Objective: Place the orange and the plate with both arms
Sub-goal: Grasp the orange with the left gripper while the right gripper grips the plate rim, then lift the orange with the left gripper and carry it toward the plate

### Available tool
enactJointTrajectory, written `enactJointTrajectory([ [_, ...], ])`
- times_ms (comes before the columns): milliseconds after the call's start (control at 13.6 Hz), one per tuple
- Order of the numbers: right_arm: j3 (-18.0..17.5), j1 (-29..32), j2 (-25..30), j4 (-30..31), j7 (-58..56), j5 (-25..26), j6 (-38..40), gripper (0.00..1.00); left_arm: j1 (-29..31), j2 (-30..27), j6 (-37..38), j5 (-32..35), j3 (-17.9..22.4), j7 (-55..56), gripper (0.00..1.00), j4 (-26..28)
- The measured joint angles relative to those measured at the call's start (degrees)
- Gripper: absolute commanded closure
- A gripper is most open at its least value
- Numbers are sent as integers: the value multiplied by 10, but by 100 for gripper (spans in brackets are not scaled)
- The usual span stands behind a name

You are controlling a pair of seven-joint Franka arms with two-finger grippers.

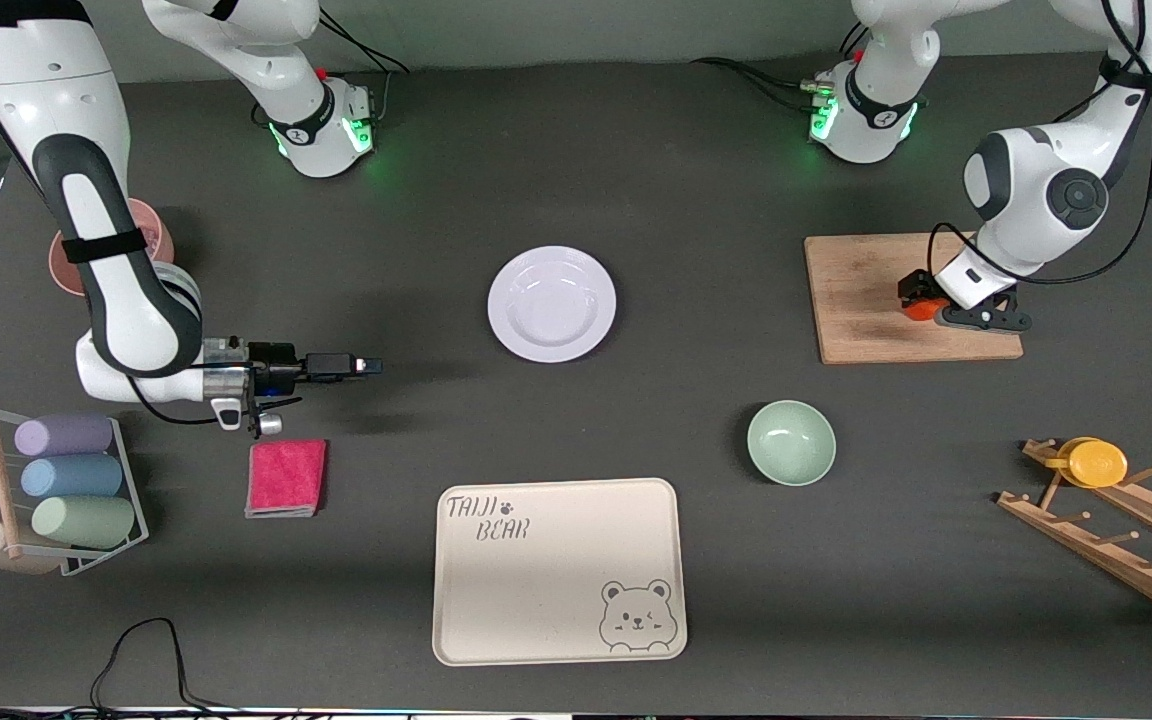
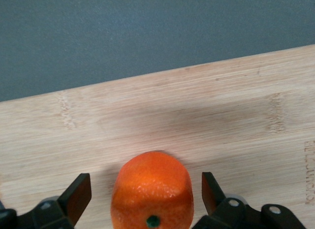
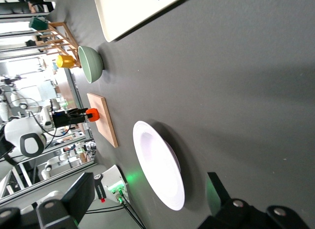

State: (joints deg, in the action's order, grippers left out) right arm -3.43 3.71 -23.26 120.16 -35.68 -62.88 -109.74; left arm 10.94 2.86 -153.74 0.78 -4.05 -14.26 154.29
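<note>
The orange sits between my fingers low over the cutting board and closing now would catch it, so it is time for my left gripper to close.
The small orange sits on a wooden cutting board at the left arm's end of the table. My left gripper is down around it and open: in the left wrist view the orange lies between the two fingers, with a gap on each side. The white plate lies flat at mid-table. My right gripper is held level and low over the table, open and empty, pointing at the plate from the right arm's end, a short way off.
Nearer the camera than the plate are a cream bear tray and a pale green bowl. A pink cloth and a rack of pastel cups lie below the right arm. A wooden rack holds a yellow cup.
</note>
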Motion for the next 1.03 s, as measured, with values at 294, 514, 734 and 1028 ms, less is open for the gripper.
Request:
enactJointTrajectory([
  [294, -1, -9, 1, 48, -84, -84, -2, 0, 0, 9, -5, 0, 0, 0, 39, 0],
  [514, -1, -33, 1, 70, -113, -122, -6, 0, -1, 9, -6, 0, 0, 0, 45, -1],
  [734, -1, -41, -2, 99, -173, -173, -8, 0, -1, 3, 5, 0, 0, 0, 45, -10],
  [1028, -1, -72, -25, 138, -266, -262, -15, 0, 0, -93, 285, 0, 2, 1, 45, -146],
])
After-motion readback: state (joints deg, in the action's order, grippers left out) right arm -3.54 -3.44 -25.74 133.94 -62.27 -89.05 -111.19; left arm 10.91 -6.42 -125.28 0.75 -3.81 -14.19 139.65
